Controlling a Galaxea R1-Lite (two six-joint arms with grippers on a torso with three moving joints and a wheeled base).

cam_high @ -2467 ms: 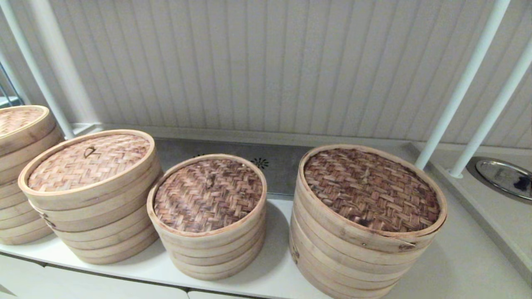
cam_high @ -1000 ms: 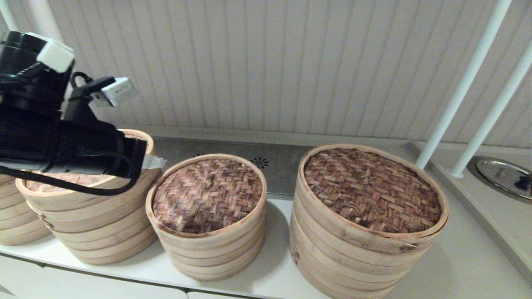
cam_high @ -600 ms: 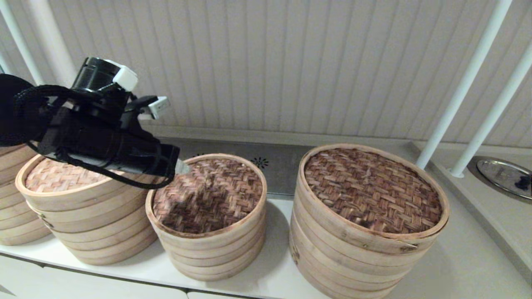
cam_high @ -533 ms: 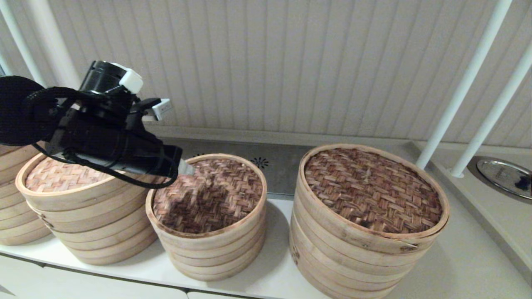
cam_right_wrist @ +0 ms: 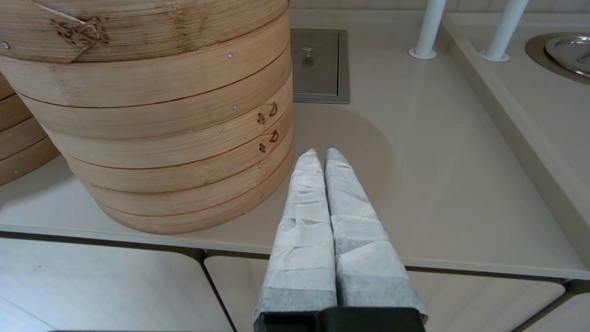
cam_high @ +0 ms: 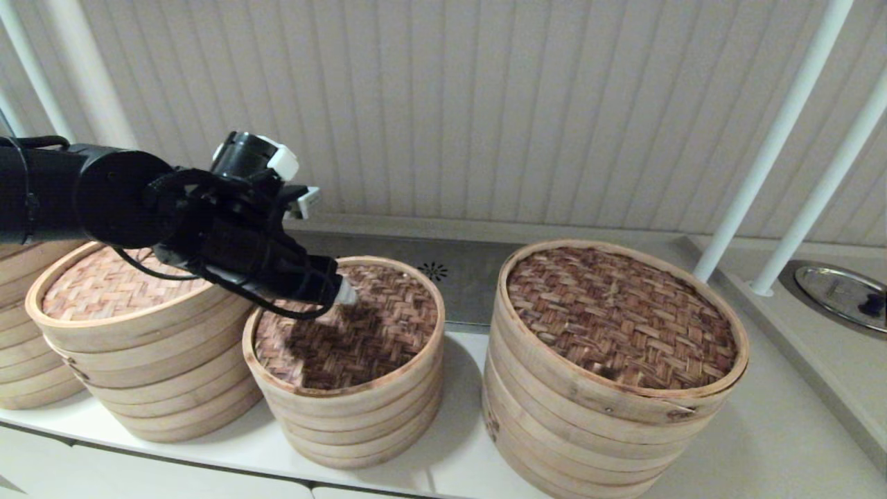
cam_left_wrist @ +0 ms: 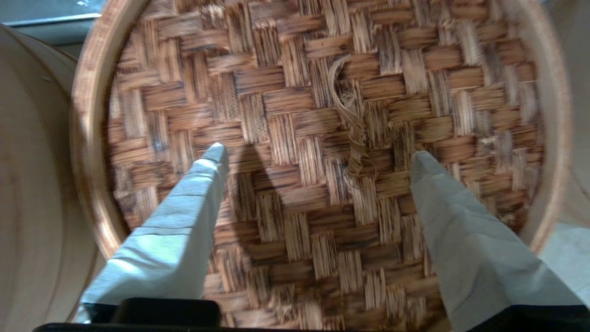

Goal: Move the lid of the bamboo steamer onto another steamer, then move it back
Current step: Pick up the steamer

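The left gripper isn't ready to close on the loop handle (cam_left_wrist: pixel 352 133) yet and has to go lower first: its fingers are above the weave, and a dark shadow shows apart from them.
The bamboo steamer lid (cam_high: pixel 374 333), dark reddish-brown weave with a pale rim, lies on the narrowest stack in the middle of the counter. My left gripper (cam_high: pixel 344 294) hovers just above its centre, open. In the left wrist view the two fingertips straddle the weave (cam_left_wrist: pixel 295 258), and the frayed loop handle (cam_left_wrist: pixel 352 133) lies between them, nearer one finger. Another steamer (cam_high: pixel 104 291), with a light tan top, stands to the left, partly behind my left arm. My right gripper (cam_right_wrist: pixel 321 154) is shut on nothing, low at the counter's front edge.
The widest stack with dark-brown weave (cam_high: pixel 617 319) stands right of the middle one and close beside my right gripper (cam_right_wrist: pixel 152 92). A fourth stack (cam_high: pixel 28 374) sits at the far left. White poles (cam_high: pixel 769 138) and a metal dish (cam_high: pixel 842 294) are at the right.
My left arm came in from the left, passed over the light tan stack and moved right and down above the smallest lid. The lid and stacks have not moved.
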